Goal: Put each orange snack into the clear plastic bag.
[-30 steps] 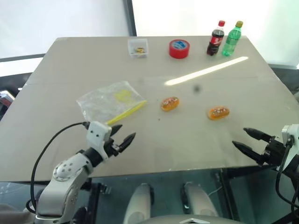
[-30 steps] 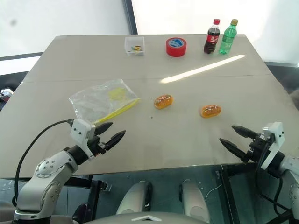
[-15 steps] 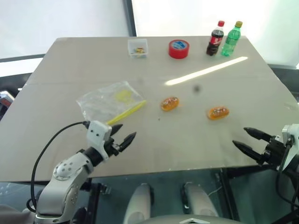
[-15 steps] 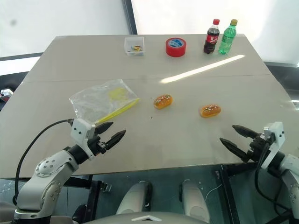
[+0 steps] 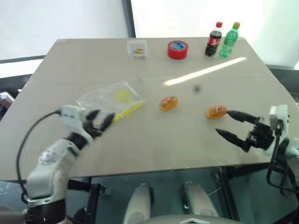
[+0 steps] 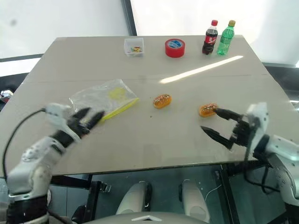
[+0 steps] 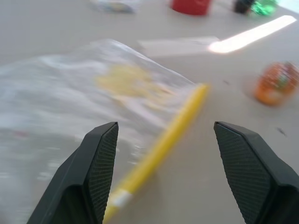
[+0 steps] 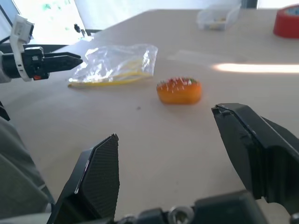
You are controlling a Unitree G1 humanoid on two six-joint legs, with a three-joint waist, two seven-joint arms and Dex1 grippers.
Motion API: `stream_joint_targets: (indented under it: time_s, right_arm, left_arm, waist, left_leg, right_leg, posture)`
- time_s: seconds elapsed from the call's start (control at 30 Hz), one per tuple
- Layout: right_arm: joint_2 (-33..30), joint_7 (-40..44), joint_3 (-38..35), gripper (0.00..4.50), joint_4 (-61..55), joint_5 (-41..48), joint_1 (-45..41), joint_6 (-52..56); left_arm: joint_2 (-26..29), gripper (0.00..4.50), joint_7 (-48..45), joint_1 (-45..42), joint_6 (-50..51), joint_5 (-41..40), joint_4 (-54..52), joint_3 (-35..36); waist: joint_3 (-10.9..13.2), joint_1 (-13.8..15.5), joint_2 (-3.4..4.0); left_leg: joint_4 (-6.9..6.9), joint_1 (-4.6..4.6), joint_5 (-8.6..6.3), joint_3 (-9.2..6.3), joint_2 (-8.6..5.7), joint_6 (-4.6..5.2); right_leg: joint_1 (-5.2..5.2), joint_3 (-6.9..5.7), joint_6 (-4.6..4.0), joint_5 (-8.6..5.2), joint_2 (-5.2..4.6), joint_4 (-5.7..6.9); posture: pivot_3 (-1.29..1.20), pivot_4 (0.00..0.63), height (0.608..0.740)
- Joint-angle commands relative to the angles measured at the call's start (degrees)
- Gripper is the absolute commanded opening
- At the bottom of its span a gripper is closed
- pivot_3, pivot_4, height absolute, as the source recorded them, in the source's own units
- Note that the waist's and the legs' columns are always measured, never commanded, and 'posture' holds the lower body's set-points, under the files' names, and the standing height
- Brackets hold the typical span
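The left gripper grips the bag by its yellow zip strip at the slider end [image 5: 117,118] next, since the bag's clear film [image 5: 103,99] lies flat and slack.
Two orange snacks lie on the table, one [image 5: 168,103] near the middle and one [image 5: 216,112] to its right. The clear plastic bag [image 5: 110,99] lies flat to the left, its yellow zip strip [image 7: 163,140] facing the snacks. My left gripper [image 5: 106,115] hovers open at the bag's near corner, by the end of the zip strip. Over on the right, my right gripper [image 5: 222,122] stands open, its far fingertip close beside the right snack. Its wrist view looks across at the middle snack [image 8: 179,90] and the bag [image 8: 114,63].
Along the table's far edge stand a small clear box [image 5: 137,48], a red tape roll [image 5: 178,49], a cola bottle [image 5: 214,38] and a green bottle [image 5: 229,39]. The table's near edge [image 5: 154,173] runs just below both grippers.
My left gripper swung left and forward to the bag's near corner. My right gripper rose and moved left, up beside the right snack. Both stayed open; nothing on the table moved.
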Motion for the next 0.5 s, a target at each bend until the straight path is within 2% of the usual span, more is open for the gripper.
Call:
stream_joint_targets:
  time_s: [0.03, 0.17, 0.23, 0.33, 0.5]
  right_arm:
    - [-0.54, -4.43, 2.25, 3.71, -4.55, 0.58, -5.03, 4.14]
    - [-0.54, -6.38, 5.73, 3.71, -7.19, 0.24, -10.28, 6.87]
    - [-0.54, -6.42, 7.34, 3.71, -7.54, -0.66, -11.84, 6.94]
    - [-0.47, -6.44, 9.01, 3.71, -7.73, -1.62, -12.97, 6.61]
    - [0.25, -7.16, 10.66, 3.71, -8.38, -1.46, -14.83, 7.03]
  left_arm:
    - [3.66, 3.45, 0.4, -3.51, 6.77, -5.65, 7.55, 7.02]
    - [9.13, 3.45, -0.34, -4.99, 6.66, -2.11, 14.88, 7.26]
    - [9.56, 3.45, 0.16, -6.39, 7.97, -2.63, 17.01, 7.1]
    - [8.72, 3.45, -0.13, -7.51, 9.85, -3.63, 17.5, 5.9]
    - [4.16, 3.45, -2.87, -8.28, 16.58, -11.97, 12.79, 5.26]
  waist:
    - [0.02, -0.08, -0.03]
    - [0.02, -0.04, -0.04]
    - [0.02, 0.19, -0.04]
    - [0.02, 0.56, -0.11]
    - [0.02, 0.57, -0.13]
  left_leg:
    - [0.01, 0.0, 0.0, 0.0, -0.01, 0.0]
    - [-0.03, -0.07, 0.0, -0.04, 0.0, 0.0]
    - [-0.06, -0.12, 0.0, -0.03, -0.02, -0.01]
    - [-0.07, -0.15, 0.0, -0.02, -0.05, -0.01]
    - [-0.06, -0.14, 0.0, -0.02, -0.07, -0.01]
  right_leg:
    - [-0.01, 0.01, 0.0, 0.0, 0.0, 0.02]
    - [-0.04, -0.03, 0.0, -0.01, -0.01, -0.03]
    - [-0.07, -0.03, 0.0, -0.01, -0.04, -0.07]
    - [-0.06, -0.03, -0.01, 0.0, -0.1, -0.11]
    - [-0.06, -0.03, -0.01, 0.0, -0.15, -0.09]
  posture:
    - [0.0, 0.15, 0.74]
    - [0.0, 0.15, 0.74]
    - [0.0, 0.15, 0.74]
    - [0.0, 0.15, 0.74]
    - [0.0, 0.15, 0.74]
